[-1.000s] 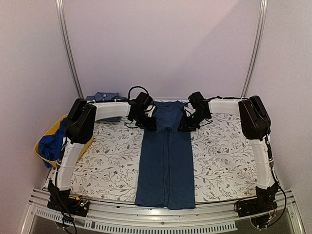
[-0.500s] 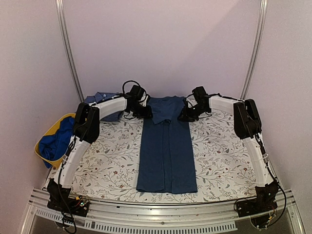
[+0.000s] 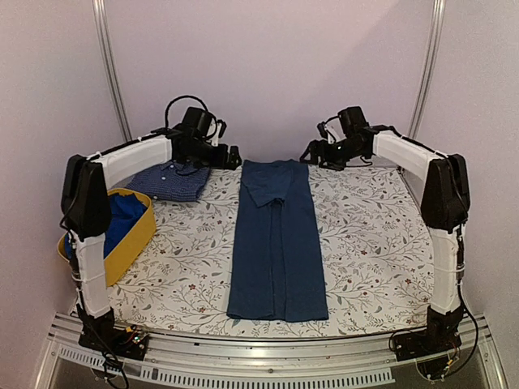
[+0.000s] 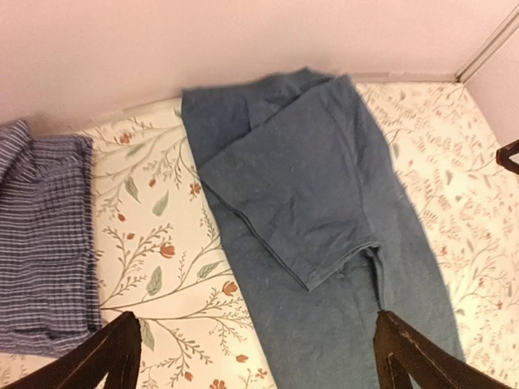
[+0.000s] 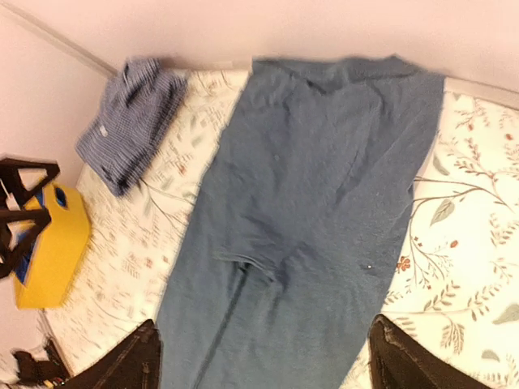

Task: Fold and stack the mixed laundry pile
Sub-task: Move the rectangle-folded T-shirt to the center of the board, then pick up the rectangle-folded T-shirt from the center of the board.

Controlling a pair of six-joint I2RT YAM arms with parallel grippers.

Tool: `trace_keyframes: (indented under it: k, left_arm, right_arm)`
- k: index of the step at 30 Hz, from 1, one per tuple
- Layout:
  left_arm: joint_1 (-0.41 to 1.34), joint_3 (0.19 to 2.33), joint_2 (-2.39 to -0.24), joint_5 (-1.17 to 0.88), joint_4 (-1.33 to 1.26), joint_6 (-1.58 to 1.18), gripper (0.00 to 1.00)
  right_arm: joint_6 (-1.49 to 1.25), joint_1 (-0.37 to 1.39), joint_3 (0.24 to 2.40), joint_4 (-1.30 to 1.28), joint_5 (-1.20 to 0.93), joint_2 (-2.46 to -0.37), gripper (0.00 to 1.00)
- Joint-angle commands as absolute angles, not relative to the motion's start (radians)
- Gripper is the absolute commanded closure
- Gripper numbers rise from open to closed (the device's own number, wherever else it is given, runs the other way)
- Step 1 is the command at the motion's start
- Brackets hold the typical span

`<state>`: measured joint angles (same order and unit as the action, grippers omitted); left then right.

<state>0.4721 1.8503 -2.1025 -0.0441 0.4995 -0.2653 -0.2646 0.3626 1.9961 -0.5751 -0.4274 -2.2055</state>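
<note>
The left gripper grabs the navy-teal garment's near end (image 3: 238, 313) on the yellow tub's side next, to fold the garment toward its far end.
The large dark navy-teal garment (image 3: 277, 243) lies flat as a long narrow strip down the middle of the table, its far end folded over on itself (image 4: 316, 186) (image 5: 316, 194). A folded fine-checked blue shirt (image 3: 172, 180) (image 4: 40, 251) (image 5: 130, 121) rests at the back left. A royal-blue piece (image 3: 122, 217) sits inside the yellow tub. My left gripper (image 3: 231, 158) (image 4: 255, 332) hovers open, above and left of the strip's far end. My right gripper (image 3: 312, 154) (image 5: 263, 332) hovers open to its right. Neither holds anything.
The yellow tub (image 3: 138, 239) (image 5: 53, 243) stands at the table's left edge beside the left arm. The back wall runs close behind both grippers. A floral cloth (image 3: 373, 243) covers the table on both sides of the strip.
Both grippers have opened, let go of the garment's far end and risen away toward the back wall. The arms have swung outward, uncovering the checked shirt and the tub.
</note>
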Motion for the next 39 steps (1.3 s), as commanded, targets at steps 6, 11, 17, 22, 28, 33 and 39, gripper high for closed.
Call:
trace_keyframes:
  k: [6, 11, 17, 22, 28, 33, 39]
  left_arm:
    - [0.448, 1.480, -1.674, -0.238, 0.429, -0.491, 0.00]
    - [0.564, 1.097, -1.395, -0.292, 0.368, -0.624, 0.00]
    - [0.760, 0.675, -1.131, -0.330, 0.311, -0.889, 0.10]
    - [0.902, 0.537, -1.086, -0.317, 0.292, -1.057, 0.35]
    - [0.996, 0.514, -1.205, -0.324, 0.190, -1.104, 0.52]
    - [1.011, 0.519, -1.320, -0.342, 0.112, -1.083, 0.57]
    - [1.014, 0.540, -1.411, -0.365, 0.053, -1.048, 0.59]
  right_arm:
    - [-0.362, 0.290, 1.572, -0.524, -0.746, -1.777, 0.01]
    - [-0.475, 0.354, 1.180, -0.495, -0.735, -1.511, 0.06]
    - [-0.673, 0.509, 0.720, -0.372, -0.728, -1.252, 0.15]
    - [-0.826, 0.605, 0.489, -0.279, -0.699, -1.166, 0.26]
    - [-0.910, 0.704, 0.421, -0.165, -0.662, -1.206, 0.42]
    - [-0.911, 0.762, 0.444, -0.097, -0.648, -1.342, 0.49]
    - [-0.900, 0.776, 0.440, -0.066, -0.630, -1.423, 0.56]
